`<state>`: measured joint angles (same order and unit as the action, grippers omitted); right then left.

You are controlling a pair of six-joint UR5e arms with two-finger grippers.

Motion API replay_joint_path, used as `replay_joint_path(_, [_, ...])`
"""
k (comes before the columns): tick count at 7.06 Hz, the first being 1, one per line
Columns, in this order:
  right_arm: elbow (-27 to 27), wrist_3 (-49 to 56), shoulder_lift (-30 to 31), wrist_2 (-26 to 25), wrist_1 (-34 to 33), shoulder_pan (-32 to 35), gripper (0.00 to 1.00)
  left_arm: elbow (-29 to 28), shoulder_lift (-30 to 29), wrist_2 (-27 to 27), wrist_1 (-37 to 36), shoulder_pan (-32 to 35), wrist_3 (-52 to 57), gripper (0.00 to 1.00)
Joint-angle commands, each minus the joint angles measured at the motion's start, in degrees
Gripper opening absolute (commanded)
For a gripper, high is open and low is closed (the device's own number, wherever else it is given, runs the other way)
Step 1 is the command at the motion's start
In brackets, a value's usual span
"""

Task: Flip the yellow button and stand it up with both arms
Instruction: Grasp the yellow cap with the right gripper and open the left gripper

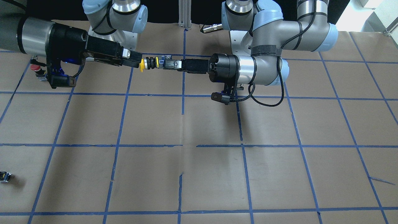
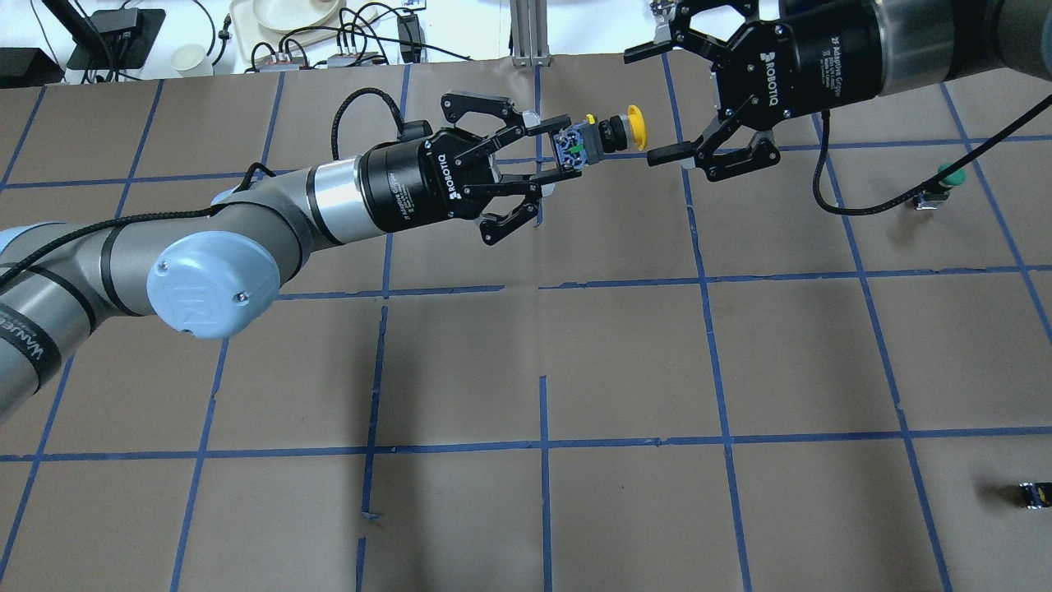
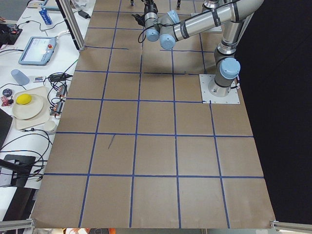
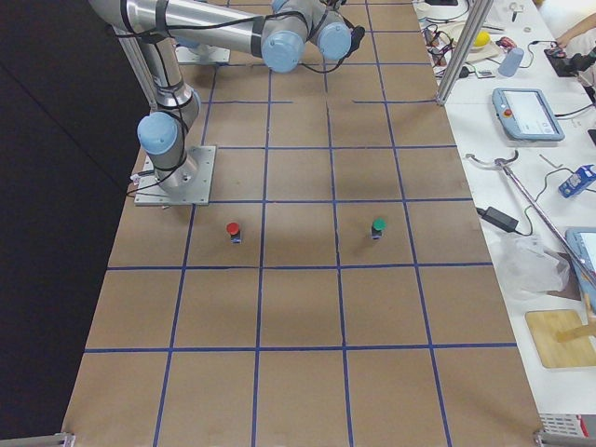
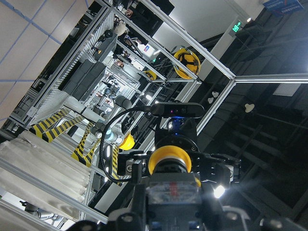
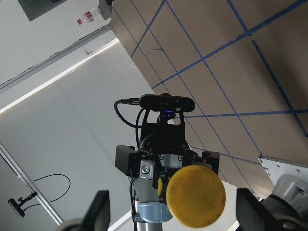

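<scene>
Next, my right gripper grabs the button by its round yellow cap (image 1: 142,64) (image 6: 195,195). That leaves the contact base free to stand on the tabletop.
The yellow button (image 2: 608,133) hangs in the air and lies horizontal. My left gripper (image 2: 552,152) is shut on its metallic contact base, and the yellow cap (image 2: 636,127) points at my right gripper (image 2: 649,105). The right gripper is open wide, its fingers (image 2: 666,154) on either side of the cap without touching it. In the front view the cap (image 1: 142,64) sits just off the right gripper (image 1: 136,60), with the left gripper (image 1: 169,64) on the base. The right wrist view shows the cap (image 6: 196,196) face-on between the spread fingers (image 6: 98,211). The left wrist view shows the cap (image 5: 169,161) from behind.
A red-capped button (image 1: 34,63) stands on the brown paper under the right arm. A green-capped button (image 2: 949,175) stands at the right. A tiny black-silver part (image 2: 1034,493) lies near the table's right front. Blue tape lines grid the table (image 2: 625,362).
</scene>
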<state>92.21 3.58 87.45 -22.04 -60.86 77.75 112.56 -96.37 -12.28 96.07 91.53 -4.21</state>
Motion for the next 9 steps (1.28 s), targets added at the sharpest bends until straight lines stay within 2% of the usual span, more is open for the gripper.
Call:
replay_joint_path(1, [0.2,0.7,-0.2,-0.5,-0.3,0.1,0.72,-0.1,0.0,-0.2,-0.2,0.0,-0.4,0.01])
replay_joint_path(2, [0.2,2.1,0.2,-0.8,-0.3,0.2,0.48,-0.1,0.1,-0.2,-0.2,0.0,-0.5,0.01])
replay_joint_path(3, [0.2,1.9,0.3,-0.9,0.0,0.2,0.35,-0.2,0.1,-1.5,-0.2,0.0,-0.5,0.01])
replay_joint_path(6, [0.2,1.9,0.2,-0.9,0.3,0.2,0.23,-0.4,0.0,-2.0,-0.2,0.0,-0.9,0.02])
replay_joint_path(7, [0.1,1.7,0.2,-0.9,0.3,0.2,0.23,-0.5,0.1,-2.0,-0.3,0.0,-0.9,0.22])
replay_joint_path(8, [-0.3,1.7,0.1,-0.9,0.1,0.2,0.23,-0.5,0.1,-1.9,-1.1,0.0,-0.9,0.92])
replay_joint_path(9, [-0.8,1.6,0.1,-0.8,0.0,0.1,0.23,-0.6,0.2,-1.6,-1.3,0.0,-1.7,1.0])
